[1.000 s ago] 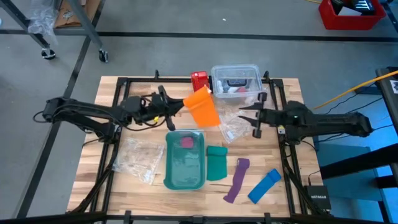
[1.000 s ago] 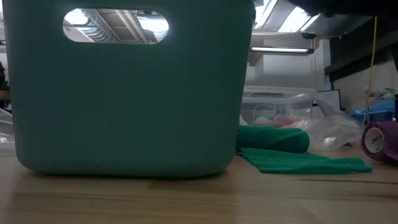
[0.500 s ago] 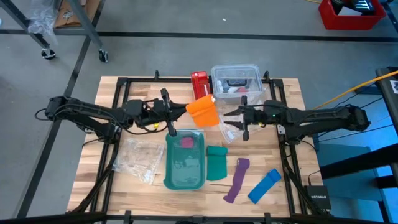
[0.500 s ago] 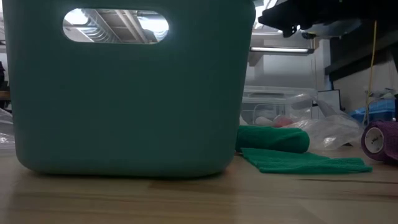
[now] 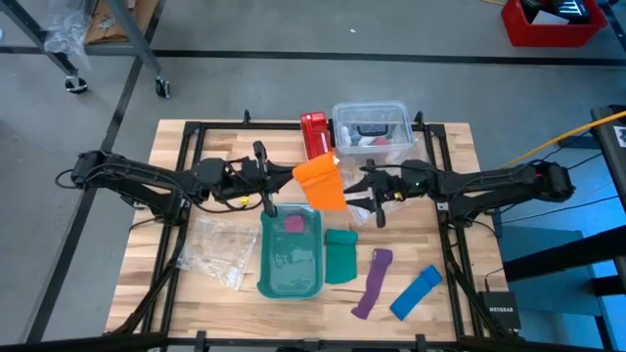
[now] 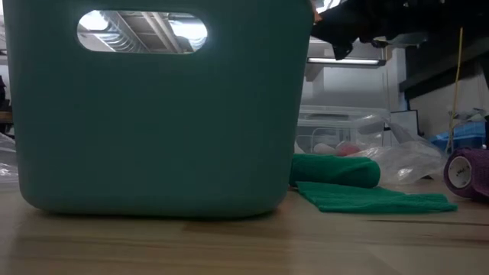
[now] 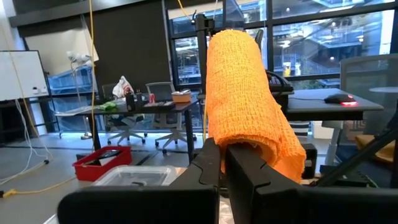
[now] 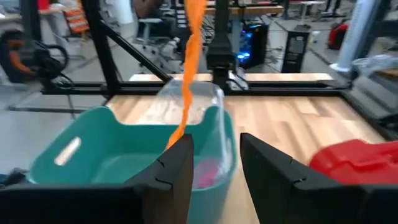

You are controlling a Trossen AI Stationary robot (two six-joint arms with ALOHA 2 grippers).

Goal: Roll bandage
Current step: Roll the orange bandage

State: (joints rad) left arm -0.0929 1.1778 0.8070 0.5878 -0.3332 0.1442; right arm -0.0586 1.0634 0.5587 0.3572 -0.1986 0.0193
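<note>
The right gripper grabs the orange bandage (image 5: 318, 178) by its loose hanging end (image 5: 335, 201) next, to roll it.
The orange bandage (image 5: 320, 182) is held above the table, behind the teal bin (image 5: 290, 250). My left gripper (image 5: 286, 177) reaches in from the table's left and is shut on it; in the left wrist view the bandage (image 7: 239, 87) rises past the fingers. My right gripper (image 5: 364, 192) is open just right of the bandage. In the right wrist view the bandage (image 8: 188, 68) hangs edge-on just beyond the gripper (image 8: 214, 149), near one finger (image 8: 177, 165). Whether it touches that finger, I cannot tell. My left gripper pinches the bandage's end (image 7: 231, 142) between its two shut fingers, coming level from the table's left. A loose curl of the band (image 7: 277, 155) bulges beside the fingers. The bandage is lifted clear of the table.
A red box (image 5: 314, 129) and a clear plastic container (image 5: 372, 125) stand at the far edge. Plastic bags (image 5: 220, 249) lie at the left and by my right gripper (image 5: 370, 208). A green bandage (image 5: 340, 256), a purple strip (image 5: 372, 282) and a blue strip (image 5: 416, 291) lie near the front.
My right gripper has gone toward the table's left, up close to the orange bandage, and has stayed open. My left gripper has kept its hold and shifted a little toward the table's right; the bandage now shows narrower from above.
</note>
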